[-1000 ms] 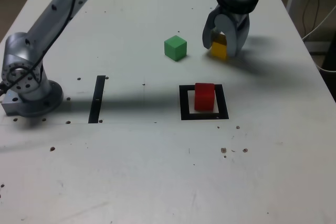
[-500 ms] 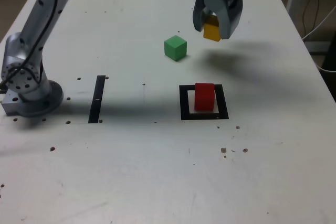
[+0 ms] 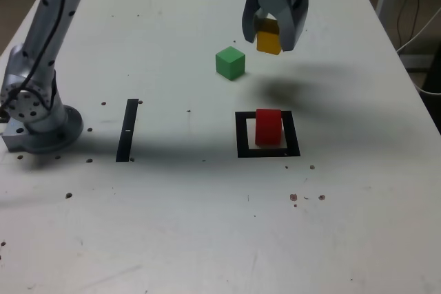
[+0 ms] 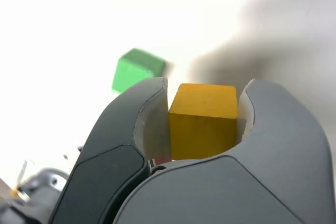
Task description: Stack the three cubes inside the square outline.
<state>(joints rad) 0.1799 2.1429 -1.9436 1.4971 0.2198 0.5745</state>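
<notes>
My gripper holds the yellow cube (image 3: 269,40) high above its shadow and short of the red cube (image 3: 269,127). It should move the yellow cube toward the red cube before it opens.
My gripper (image 3: 269,35) hangs above the table at the back, shut on the yellow cube (image 3: 269,40), which is clear of the surface and casts a shadow below. In the wrist view the yellow cube (image 4: 202,119) sits squeezed between both grey fingers (image 4: 131,145). The green cube (image 3: 230,63) rests on the table just to the exterior view's left of the gripper, and it shows blurred past the fingers as the green cube (image 4: 136,70) in the wrist view. The red cube (image 3: 269,127) stands inside the square outline (image 3: 241,135), nearer the front.
A straight black strip (image 3: 128,129) lies on the white table (image 3: 207,225) toward the exterior view's left. The arm's grey base (image 3: 34,118) stands at the far left edge. Cables hang beyond the table's right edge.
The gripper has lifted the yellow cube off the table and carried it up and toward the exterior view's left. The green and red cubes have stayed put.
</notes>
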